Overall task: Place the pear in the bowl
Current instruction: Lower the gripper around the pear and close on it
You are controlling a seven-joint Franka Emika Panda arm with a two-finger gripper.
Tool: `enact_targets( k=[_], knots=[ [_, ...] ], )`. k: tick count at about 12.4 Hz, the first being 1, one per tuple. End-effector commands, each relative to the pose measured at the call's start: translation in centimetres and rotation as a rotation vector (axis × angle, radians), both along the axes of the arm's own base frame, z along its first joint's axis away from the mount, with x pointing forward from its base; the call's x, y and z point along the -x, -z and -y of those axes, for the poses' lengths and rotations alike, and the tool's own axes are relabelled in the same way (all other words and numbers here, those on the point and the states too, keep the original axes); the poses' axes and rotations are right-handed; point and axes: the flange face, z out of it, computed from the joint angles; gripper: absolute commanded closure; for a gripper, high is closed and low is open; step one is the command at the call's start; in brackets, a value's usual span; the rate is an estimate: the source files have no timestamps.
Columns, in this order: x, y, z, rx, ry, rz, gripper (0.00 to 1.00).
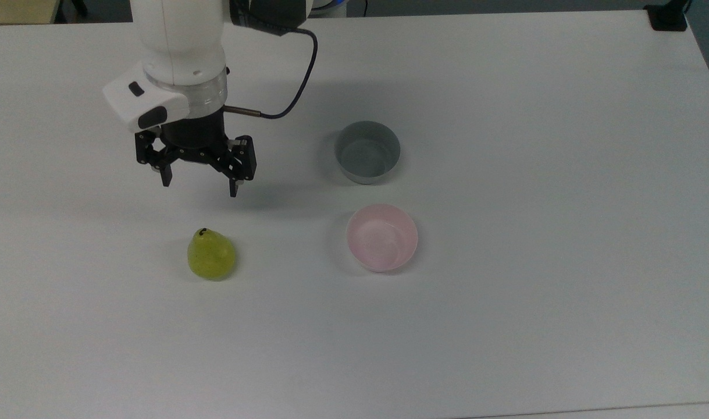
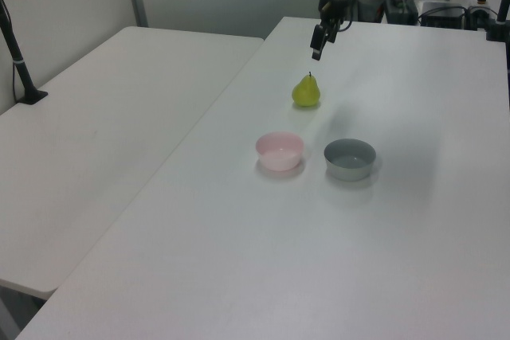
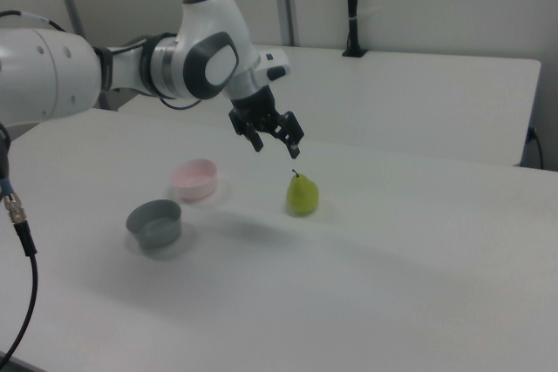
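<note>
I will next grab the yellow-green pear by its upper part [image 2: 308, 82] with my gripper, so I can put the pear down in a bowl [image 2: 280, 151].
The yellow-green pear [image 1: 211, 256] stands upright on the white table, stem up, also seen in the left view [image 2: 306, 91] and the right view [image 3: 302, 195]. The pale pink bowl [image 1: 382, 237] sits empty to the pear's right in the top view [image 2: 280, 150] [image 3: 195, 179]. My gripper [image 1: 200, 186] hangs open and empty above the table, a little beyond the pear toward the top view's upper edge, apart from it [image 2: 316, 52] [image 3: 276, 149].
A grey bowl [image 1: 367, 152] stands empty just beyond the pink one, to the gripper's right in the top view. A black cable [image 1: 299, 81] loops off the arm. A second white table [image 2: 96, 117] adjoins on the left view's left.
</note>
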Motion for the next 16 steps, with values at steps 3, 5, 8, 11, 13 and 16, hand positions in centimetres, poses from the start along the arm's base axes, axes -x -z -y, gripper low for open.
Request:
enact_targets(
  k=[3, 5, 8, 11, 13, 16],
  knots=[
    [-2.0, 6.9, 0.6, 0.046, -0.022, 0.001, 0.00],
    [-2.6, 8.8, 0.6, 0.045, -0.031, 0.013, 0.00],
    [-3.3, 11.0, 0.7, 0.042, -0.038, 0.040, 0.00],
    [-3.9, 13.4, 0.4, 0.040, -0.053, 0.067, 0.00],
    [-4.1, 13.3, 0.3, 0.040, -0.057, 0.093, 0.00],
    [-4.1, 13.2, 0.5, 0.075, -0.084, 0.091, 0.35]
  ],
)
